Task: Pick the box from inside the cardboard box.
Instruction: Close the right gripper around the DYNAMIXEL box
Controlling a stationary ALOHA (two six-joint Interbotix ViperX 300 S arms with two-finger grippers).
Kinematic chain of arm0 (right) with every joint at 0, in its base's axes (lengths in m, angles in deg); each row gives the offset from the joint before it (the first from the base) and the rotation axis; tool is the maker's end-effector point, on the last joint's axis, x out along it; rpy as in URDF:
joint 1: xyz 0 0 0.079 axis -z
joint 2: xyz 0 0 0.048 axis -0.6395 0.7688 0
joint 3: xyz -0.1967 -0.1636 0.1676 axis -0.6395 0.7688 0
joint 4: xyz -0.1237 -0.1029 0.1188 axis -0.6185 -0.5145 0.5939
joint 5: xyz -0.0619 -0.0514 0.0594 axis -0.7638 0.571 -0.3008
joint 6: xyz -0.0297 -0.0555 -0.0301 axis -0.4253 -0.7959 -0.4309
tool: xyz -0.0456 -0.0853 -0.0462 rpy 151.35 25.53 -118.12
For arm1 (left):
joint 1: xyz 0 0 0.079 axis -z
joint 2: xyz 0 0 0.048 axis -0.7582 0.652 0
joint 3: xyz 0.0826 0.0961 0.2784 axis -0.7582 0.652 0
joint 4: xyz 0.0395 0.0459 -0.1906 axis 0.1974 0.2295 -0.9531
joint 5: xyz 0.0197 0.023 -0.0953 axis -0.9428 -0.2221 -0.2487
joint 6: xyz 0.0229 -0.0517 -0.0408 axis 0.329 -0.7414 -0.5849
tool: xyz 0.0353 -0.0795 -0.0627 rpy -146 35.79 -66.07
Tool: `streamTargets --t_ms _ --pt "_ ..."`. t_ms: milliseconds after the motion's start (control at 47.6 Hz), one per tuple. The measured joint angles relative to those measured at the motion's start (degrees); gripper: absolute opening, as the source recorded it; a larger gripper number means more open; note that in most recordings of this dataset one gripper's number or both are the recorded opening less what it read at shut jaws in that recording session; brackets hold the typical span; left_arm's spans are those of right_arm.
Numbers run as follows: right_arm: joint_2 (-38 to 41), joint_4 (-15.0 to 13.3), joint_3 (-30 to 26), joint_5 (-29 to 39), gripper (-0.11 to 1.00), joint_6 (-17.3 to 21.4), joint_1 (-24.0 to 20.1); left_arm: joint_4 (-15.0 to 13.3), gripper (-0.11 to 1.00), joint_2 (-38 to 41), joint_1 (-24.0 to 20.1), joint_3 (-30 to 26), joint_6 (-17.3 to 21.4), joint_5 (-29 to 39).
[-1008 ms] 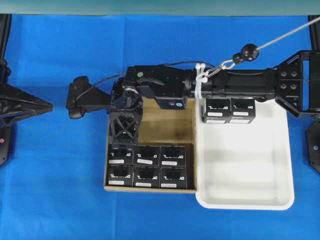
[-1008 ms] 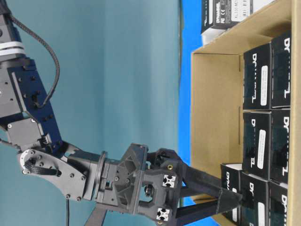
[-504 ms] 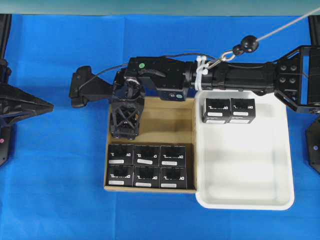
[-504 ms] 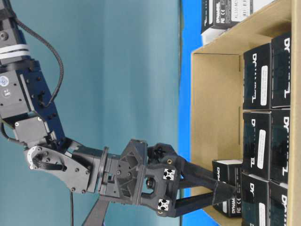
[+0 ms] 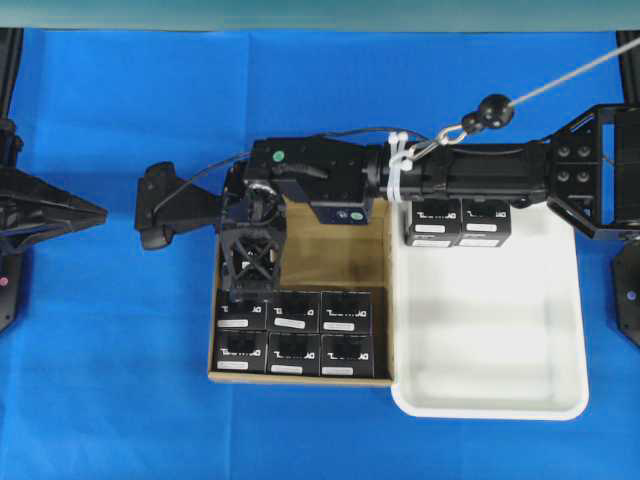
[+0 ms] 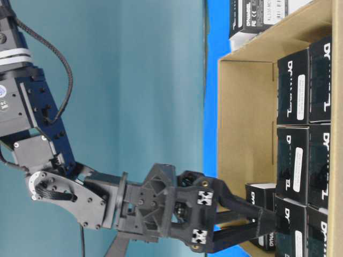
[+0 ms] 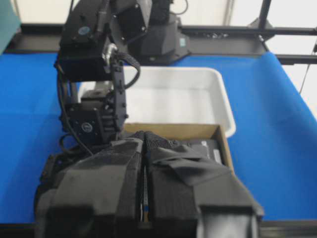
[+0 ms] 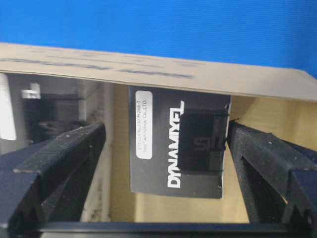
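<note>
I will next hold the black box with my right gripper by its labelled side and the opposite side, because the cardboard box's side is close against one end of the black box.
The box, black with white DYNAMIXEL lettering and a small white label, lies at the back left of six black boxes in the cardboard box. It also shows in the overhead view and the table-level view. My right gripper reaches across and points down into the carton. It is open, one finger on each side of the box, with a strip of cardboard showing beside the left finger. My left gripper is shut and empty at the far left.
A white tray touches the carton's right side and holds two black lettered boxes at its back. The carton's left wall stands close beside the box. The back half of the carton floor is bare but for the box. Blue cloth covers the table.
My right gripper was already at the back left box a moment ago and has now come down a little around it. The left arm has not moved.
</note>
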Motion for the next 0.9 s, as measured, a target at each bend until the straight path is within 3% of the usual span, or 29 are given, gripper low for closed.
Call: streamTargets --t_ms 546,903 --pt "1.23 -0.09 0.53 -2.37 0.97 0.09 0.70 0.09 -0.04 0.09 0.26 0.00 -0.53 0.00" --pt "1.05 -1.67 2.02 -5.01 0.77 0.35 0.88 0.09 -0.04 0.09 0.35 0.00 -0.53 0.00"
